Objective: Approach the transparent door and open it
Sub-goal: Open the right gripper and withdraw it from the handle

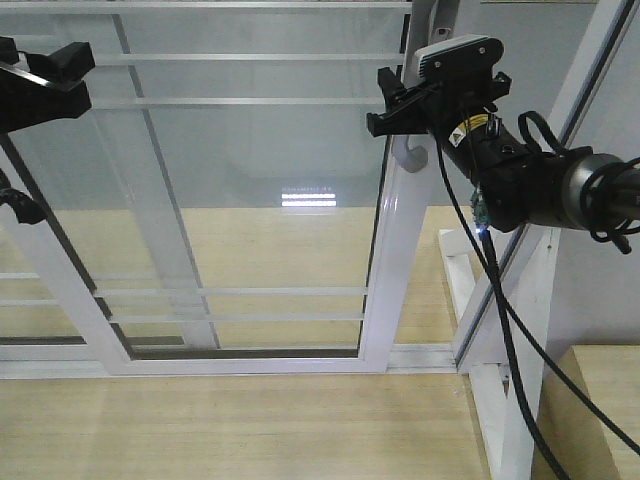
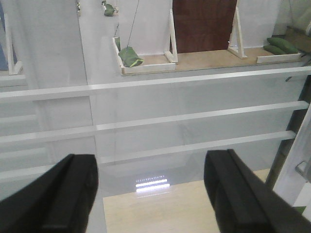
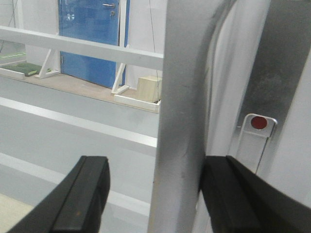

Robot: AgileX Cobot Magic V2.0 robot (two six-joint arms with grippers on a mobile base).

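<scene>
The transparent door's grey handle needs to be cleared next by my open right gripper, to make room for my left gripper at its long upright bar (image 3: pixel 181 126).
The transparent door (image 1: pixel 250 180) fills the front view, clear glass in a glossy white frame with its right stile (image 1: pixel 397 260) running down to the floor track. The grey curved handle (image 1: pixel 408 155) sits high on that stile. My right gripper (image 1: pixel 383 105) is open at the handle. In the right wrist view the grey handle (image 3: pixel 182 121) stands between the fingers of the right gripper (image 3: pixel 155 167); the right finger (image 3: pixel 228 194) touches it and the left finger is apart. My left gripper (image 1: pixel 50 75) hangs open at the upper left, facing the glass (image 2: pixel 194 97) with nothing in the left gripper (image 2: pixel 150 165).
A slanted white frame post (image 1: pixel 560 170) stands just right of the door, with a black cable (image 1: pixel 500 300) hanging in front of it. The floor track (image 1: pixel 420 358) runs along the wooden floor (image 1: pixel 250 420). A wooden box (image 1: pixel 600 400) sits at the lower right.
</scene>
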